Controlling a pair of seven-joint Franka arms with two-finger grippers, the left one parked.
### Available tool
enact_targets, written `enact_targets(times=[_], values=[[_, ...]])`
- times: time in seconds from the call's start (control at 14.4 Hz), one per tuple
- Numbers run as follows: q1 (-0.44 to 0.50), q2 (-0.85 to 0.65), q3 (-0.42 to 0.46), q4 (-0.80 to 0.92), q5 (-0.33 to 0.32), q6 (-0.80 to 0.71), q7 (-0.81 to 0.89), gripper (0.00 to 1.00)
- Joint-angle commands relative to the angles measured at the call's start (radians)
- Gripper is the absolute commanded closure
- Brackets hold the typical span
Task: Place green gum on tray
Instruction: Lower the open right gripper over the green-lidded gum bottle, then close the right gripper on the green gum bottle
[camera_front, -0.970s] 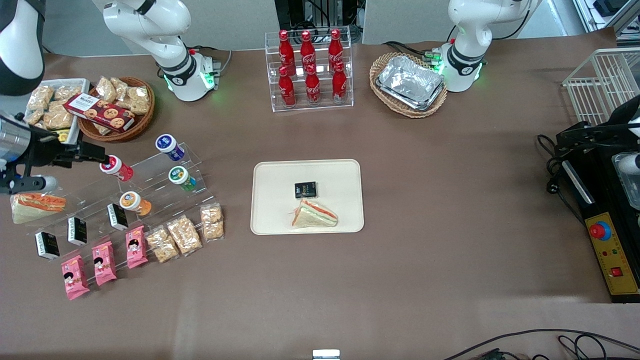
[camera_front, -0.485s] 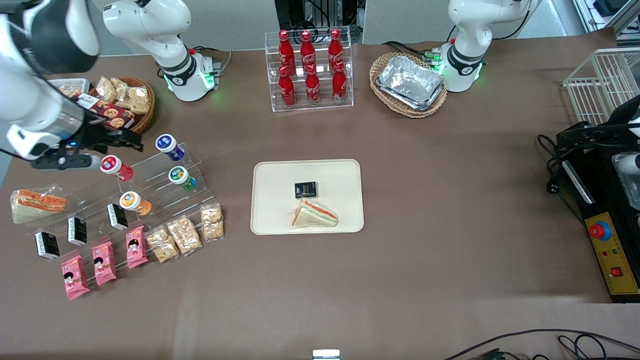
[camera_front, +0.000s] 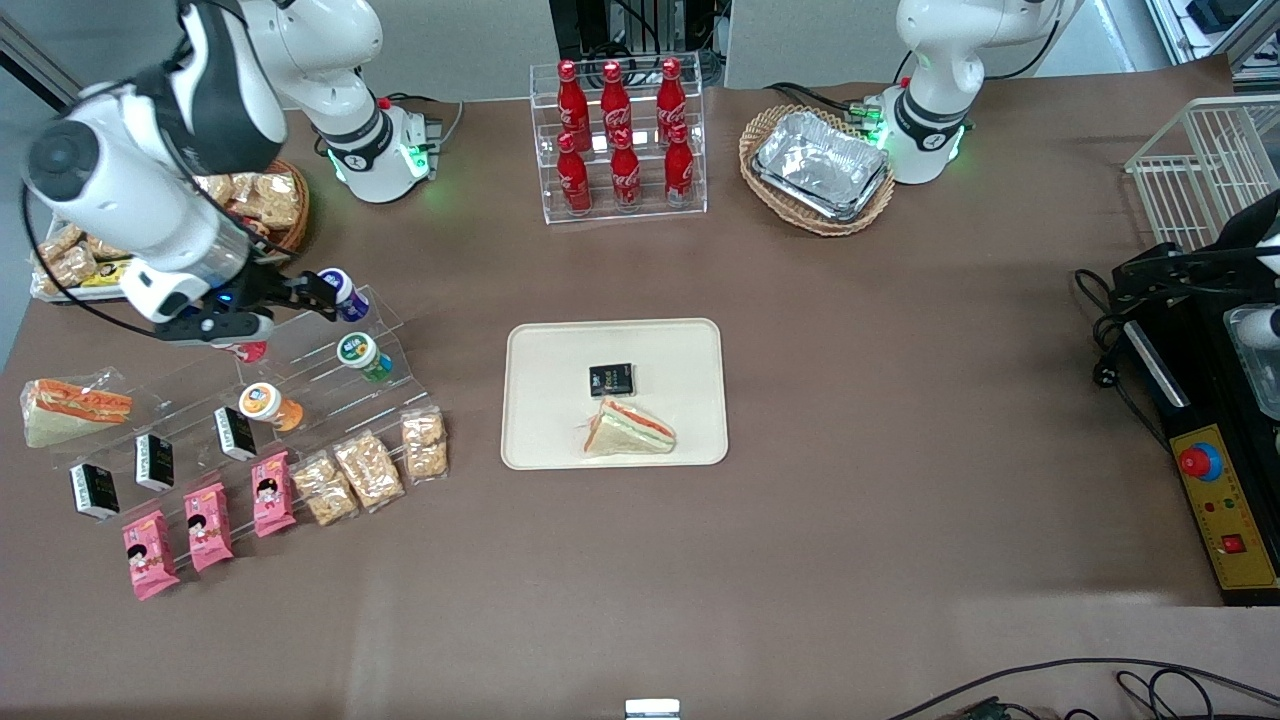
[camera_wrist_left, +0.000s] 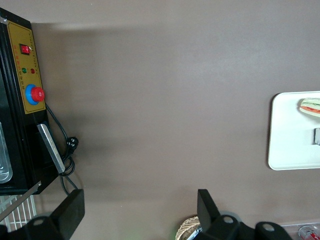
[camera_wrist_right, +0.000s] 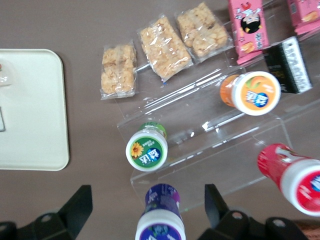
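I should pick up the gum's bottle by the white-lidded end (camera_front: 355, 344) with my right gripper next. Then the green gum can go on the tray (camera_front: 560, 400).
The green gum (camera_front: 362, 356) lies on the middle step of a clear acrylic stand (camera_front: 300, 350), white lid facing the front camera; it also shows in the right wrist view (camera_wrist_right: 146, 149). The cream-beige tray (camera_front: 560, 400) sits mid-table and holds a black packet (camera_front: 611, 379) and a sandwich (camera_front: 628, 428); its edge shows in the right wrist view (camera_wrist_right: 30, 110). My right gripper (camera_front: 322, 296) is open and empty above the stand's top step, its fingers (camera_wrist_right: 80, 202) either side of the blue canister (camera_wrist_right: 161, 215). It is farther from the front camera than the green gum.
An orange canister (camera_front: 266, 404) and a red canister (camera_wrist_right: 292, 177) share the stand. Black packets (camera_front: 152, 460), pink packs (camera_front: 208, 525) and cracker bags (camera_front: 365, 470) lie nearer the camera. Snack basket (camera_front: 270, 200), cola rack (camera_front: 620, 140) and foil-tray basket (camera_front: 820, 165) stand at the back.
My right arm has swung in from the working arm's end of the table, past the red canister, to above the blue canister on the stand. Nothing else moved.
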Motion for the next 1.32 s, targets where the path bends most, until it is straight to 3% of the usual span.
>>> enact_targets(times=[0.0,0.76,0.97,1.18,1.25], values=[[0.019,0.004,-0.003,-0.106,0.003,0.145,0.009,0.00],[0.046,0.132,-0.003,-0.202,0.002,0.401,0.009,0.02],[0.054,0.136,-0.005,-0.199,-0.001,0.398,0.004,0.41],[0.052,0.138,-0.005,-0.199,-0.001,0.398,-0.005,0.52],[0.052,0.138,-0.005,-0.199,-0.001,0.398,-0.007,0.60]])
